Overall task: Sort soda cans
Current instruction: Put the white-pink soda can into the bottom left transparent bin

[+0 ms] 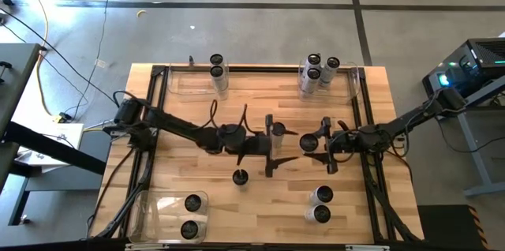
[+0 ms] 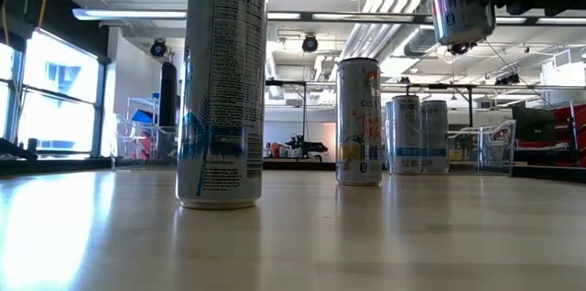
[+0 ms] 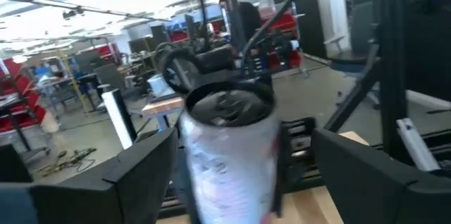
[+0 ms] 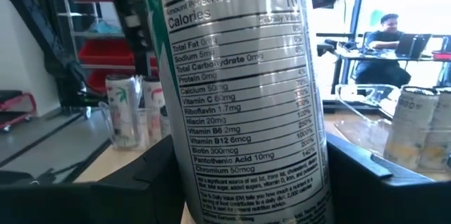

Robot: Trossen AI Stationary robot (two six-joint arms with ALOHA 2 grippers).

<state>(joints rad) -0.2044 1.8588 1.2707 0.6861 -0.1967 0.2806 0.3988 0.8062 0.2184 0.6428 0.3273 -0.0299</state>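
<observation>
I should next grab the upright soda can with my left gripper by the side below its dark rim [image 3: 230,150]. Then I can take it over for sorting.
The soda cans are slim and silver. My right gripper [image 1: 313,142] is shut on one can [image 4: 243,90], held in the air at the table's middle right [image 2: 461,3]. My left gripper [image 1: 273,140] is open; its fingers stand on either side of that same can [image 3: 229,146]. Whether they touch it I cannot tell. Another can [image 1: 240,177] stands alone nearer the front edge [image 2: 222,90]. My right gripper pinches the can's printed side wall [image 4: 211,182] between its two fingers. The fingers lie level and come from the table's right side. The can stays upright and is lifted clear of the table, its base [image 2: 464,37] showing in the air below the gripper.
Clear bins stand at the far left [image 1: 185,85], far right [image 1: 353,85] and near left [image 1: 158,213], each with cans inside. Two more cans [image 1: 320,204] sit at the near right. A black frame [image 1: 158,109] runs along the table's sides.
</observation>
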